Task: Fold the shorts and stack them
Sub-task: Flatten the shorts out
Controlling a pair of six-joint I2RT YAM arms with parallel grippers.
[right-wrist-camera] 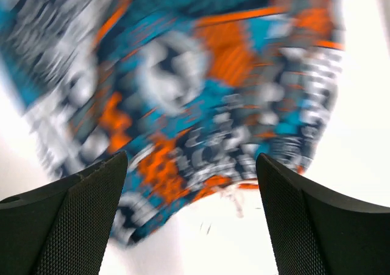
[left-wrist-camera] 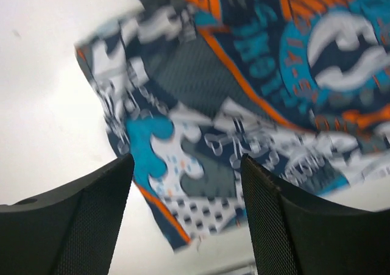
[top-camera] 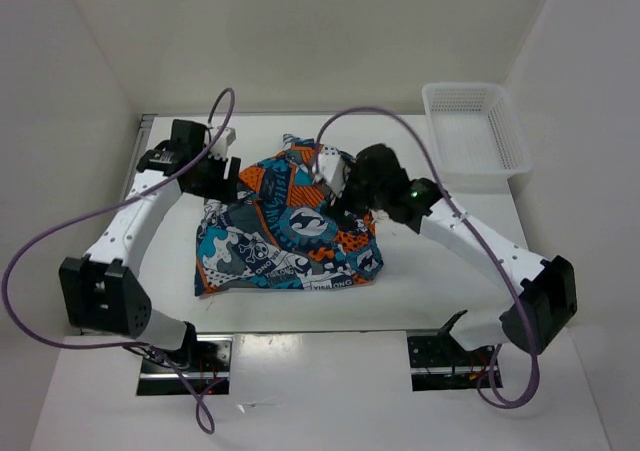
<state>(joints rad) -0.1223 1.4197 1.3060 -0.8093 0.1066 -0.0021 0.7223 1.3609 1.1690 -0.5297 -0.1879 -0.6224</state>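
Next, my right gripper grabs the rumpled shorts by their far outer edge (top-camera: 374,252) (right-wrist-camera: 194,191), opposite my left gripper, to spread and fold them.
The shorts (top-camera: 285,226), printed in teal, orange, white, grey and black, lie in a rumpled heap on the white table. My left gripper (top-camera: 222,179) hovers at their far left edge, open and empty; in the left wrist view its black fingers (left-wrist-camera: 85,220) frame a corner of the shorts (left-wrist-camera: 201,165) below. My right gripper (top-camera: 352,186) hovers over their far right part, open and empty; the right wrist view is blurred and shows the shorts (right-wrist-camera: 183,98) below, with a frayed hem edge between the fingers (right-wrist-camera: 304,220).
A white plastic mesh basket (top-camera: 474,131) stands at the back right of the table. White walls close in on the left, back and right. Purple cables loop over both arms.
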